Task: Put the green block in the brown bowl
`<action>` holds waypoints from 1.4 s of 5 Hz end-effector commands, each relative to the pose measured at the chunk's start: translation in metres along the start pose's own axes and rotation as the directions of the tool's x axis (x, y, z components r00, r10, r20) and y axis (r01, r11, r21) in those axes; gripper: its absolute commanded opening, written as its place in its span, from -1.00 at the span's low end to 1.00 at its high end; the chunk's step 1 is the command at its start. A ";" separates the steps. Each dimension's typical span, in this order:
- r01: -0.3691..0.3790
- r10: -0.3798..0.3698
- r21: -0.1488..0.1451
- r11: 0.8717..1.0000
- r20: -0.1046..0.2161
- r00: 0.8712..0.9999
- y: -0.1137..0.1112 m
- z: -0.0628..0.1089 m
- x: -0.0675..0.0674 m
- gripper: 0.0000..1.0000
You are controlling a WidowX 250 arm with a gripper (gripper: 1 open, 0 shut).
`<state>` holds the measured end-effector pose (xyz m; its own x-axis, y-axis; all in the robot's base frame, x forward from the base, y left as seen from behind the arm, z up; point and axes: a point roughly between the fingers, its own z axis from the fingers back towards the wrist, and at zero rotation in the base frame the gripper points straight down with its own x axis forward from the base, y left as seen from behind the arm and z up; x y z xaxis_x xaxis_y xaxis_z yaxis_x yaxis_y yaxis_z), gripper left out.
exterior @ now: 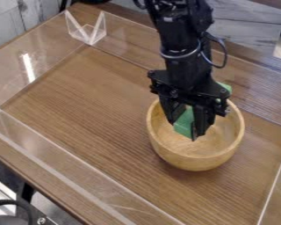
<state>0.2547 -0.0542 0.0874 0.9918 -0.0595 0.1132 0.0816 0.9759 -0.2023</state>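
Observation:
My gripper should release the green block: its lower end is inside the brown bowl's rim (207,149).
A round light-brown wooden bowl, the brown bowl (167,151), sits on the wooden table right of centre. My black gripper (192,128) hangs straight down into it, fingertips just inside the rim. Its fingers are shut on the green block (188,120), which lies lengthwise between them, near end above the bowl's inner floor. Another green patch (225,89) shows behind the gripper at the bowl's far rim; I cannot tell whether it belongs to the block.
A clear plastic wall runs around the table (78,97), with its front edge at the lower left. A small clear stand (87,28) is at the back left. A light grey planked surface stands behind the arm at the upper right.

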 end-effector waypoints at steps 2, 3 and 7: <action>0.007 -0.007 -0.004 1.000 0.058 0.998 0.002 0.009 0.017 -1.00; 0.004 -0.004 -0.006 1.000 0.058 0.998 0.004 0.008 0.019 1.00; -0.033 0.033 0.009 0.999 0.047 0.998 0.032 0.021 0.028 1.00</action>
<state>0.2719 -0.0224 0.0906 0.9953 -0.0109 0.0963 0.0307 0.9780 -0.2064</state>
